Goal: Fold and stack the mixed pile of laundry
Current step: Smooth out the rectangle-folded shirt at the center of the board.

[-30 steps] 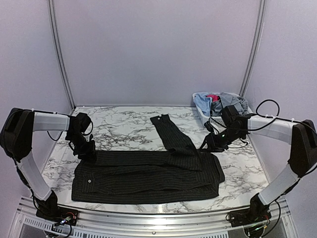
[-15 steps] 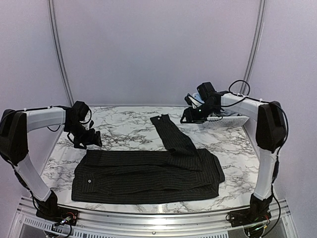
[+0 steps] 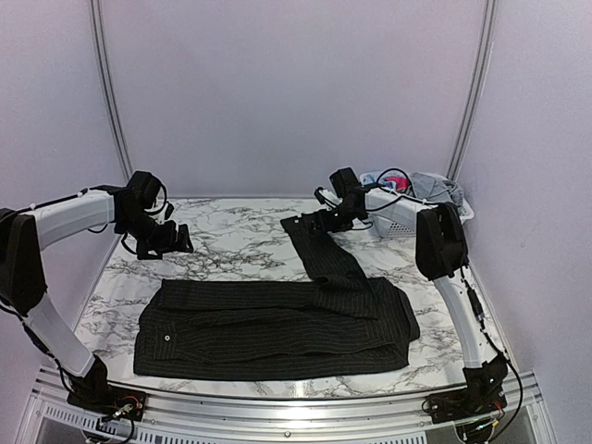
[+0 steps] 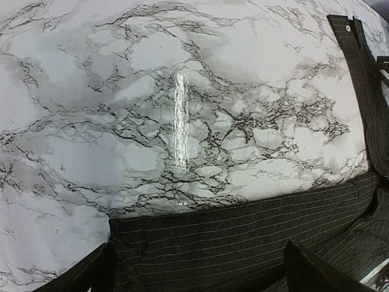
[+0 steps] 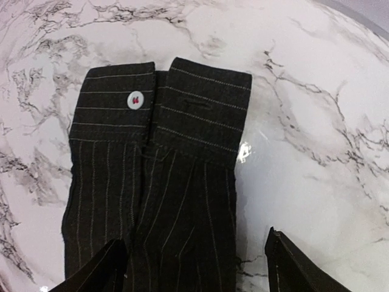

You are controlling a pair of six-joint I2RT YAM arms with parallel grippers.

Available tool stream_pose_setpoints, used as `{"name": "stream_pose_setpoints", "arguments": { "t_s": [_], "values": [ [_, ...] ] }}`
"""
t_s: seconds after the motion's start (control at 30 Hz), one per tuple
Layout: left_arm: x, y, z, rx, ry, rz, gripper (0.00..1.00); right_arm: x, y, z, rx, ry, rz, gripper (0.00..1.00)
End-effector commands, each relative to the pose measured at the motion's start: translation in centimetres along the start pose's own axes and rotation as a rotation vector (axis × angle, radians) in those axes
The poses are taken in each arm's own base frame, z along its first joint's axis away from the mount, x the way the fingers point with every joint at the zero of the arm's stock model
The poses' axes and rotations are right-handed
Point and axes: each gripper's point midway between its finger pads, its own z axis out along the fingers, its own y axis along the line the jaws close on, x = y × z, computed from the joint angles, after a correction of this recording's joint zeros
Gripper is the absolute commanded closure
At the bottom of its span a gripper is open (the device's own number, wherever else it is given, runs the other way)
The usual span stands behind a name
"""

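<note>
The right gripper grabs the shirt's sleeve just behind the unbuttoned cuff next, which leaves the cuff free to hand to my left gripper.
The black pinstriped shirt lies folded flat across the front of the table, one sleeve running toward the back. My left gripper hovers open just behind the shirt's back left edge, its fingertips wide apart with nothing between them. My right gripper hangs open over the sleeve's cuff. The cuff, with its white button, lies flat beneath it. The other laundry, grey-blue and pink-red pieces, sits in the basket.
The white lattice basket stands at the back right corner, right beside the right arm's forearm. Bare marble table shows between the two grippers and behind the shirt. Walls close off the back and both sides.
The left gripper opened, came off the shirt's left corner and drew back and up. The right arm swung from the shirt's right side round past the basket to the cuff, opening wider.
</note>
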Motion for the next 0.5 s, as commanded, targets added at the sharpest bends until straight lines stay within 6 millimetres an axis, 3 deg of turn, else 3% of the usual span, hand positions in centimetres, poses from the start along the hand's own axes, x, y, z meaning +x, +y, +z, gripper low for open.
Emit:
{"name": "stream_pose_setpoints", "arguments": {
  "t_s": [0.0,0.2,0.3,0.4,0.47],
  "values": [
    [-1.1,0.1,-0.9,-0.013,-0.031,-0.007,0.01,-3.2,-0.6,-0.2,0.077,-0.100,-0.057,0.24],
    [-1.7,1.2,-1.3,-0.080,-0.060,-0.005,0.01,-3.9,0.3,1.9,0.070,-0.136,-0.126,0.25],
    [-2.1,1.5,-1.5,-0.100,-0.073,0.004,0.01,-2.6,0.7,3.5,0.059,-0.107,-0.128,0.27],
    [-2.9,1.6,-2.2,-0.122,-0.105,0.009,0.01,0.0,0.6,5.1,0.048,-0.033,-0.112,0.36],
    [-3.7,1.6,-2.8,-0.128,-0.132,0.001,0.01,1.3,0.8,5.7,0.027,0.007,-0.109,0.52]
  ]
}}
